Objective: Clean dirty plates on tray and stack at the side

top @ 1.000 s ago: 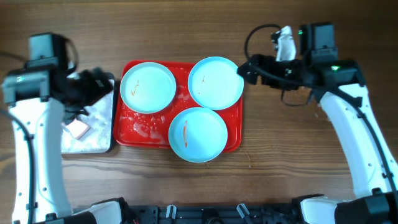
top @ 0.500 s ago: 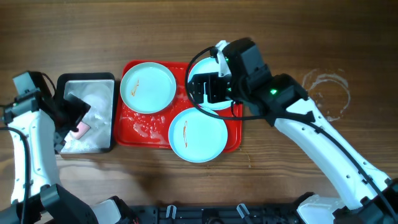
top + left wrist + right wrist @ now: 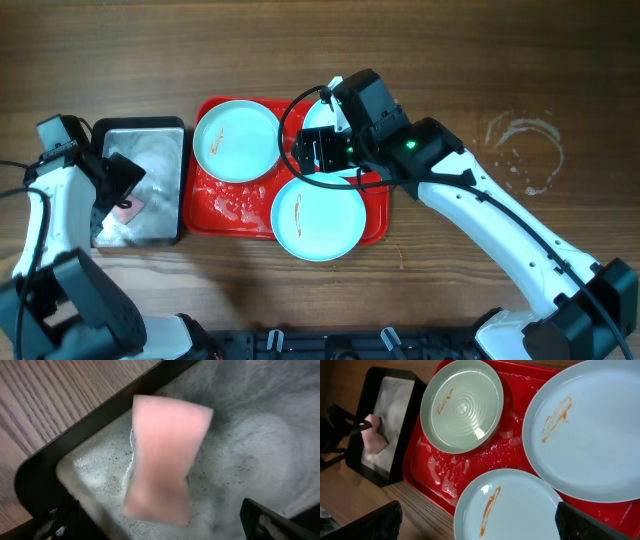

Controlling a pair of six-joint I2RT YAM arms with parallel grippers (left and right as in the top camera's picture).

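Note:
I need to grip the pink sponge across its narrow middle (image 3: pixel 161 471) with my left gripper next. The sponge's wide far end will then stay free to clean plates.
Three pale turquoise plates with thin orange-red smears lie on the red tray (image 3: pixel 215 215): one at the left (image 3: pixel 237 140), one at the front (image 3: pixel 318 218), one at the back right (image 3: pixel 318 113), mostly hidden under my right arm. The right wrist view shows all three: left plate (image 3: pixel 462 405), front plate (image 3: pixel 515 507), back right plate (image 3: pixel 590 435). My right gripper (image 3: pixel 312 155) hovers open and empty above the tray, fingers (image 3: pixel 367 522) wide apart. My left gripper (image 3: pixel 113 182) is open just above a pink sponge (image 3: pixel 167 457) lying in foam.
The sponge (image 3: pixel 128 208) sits in a black-rimmed silver metal tray (image 3: pixel 137 124) of soapy foam, left of the red tray. Foam and water lie on the red tray's floor (image 3: pixel 445 467). A dried water ring (image 3: pixel 522 150) marks the wooden table at the right.
My right arm has swung in from the right and now hangs over the back right plate. My left gripper has moved down and left over the foam tray, close to the sponge.

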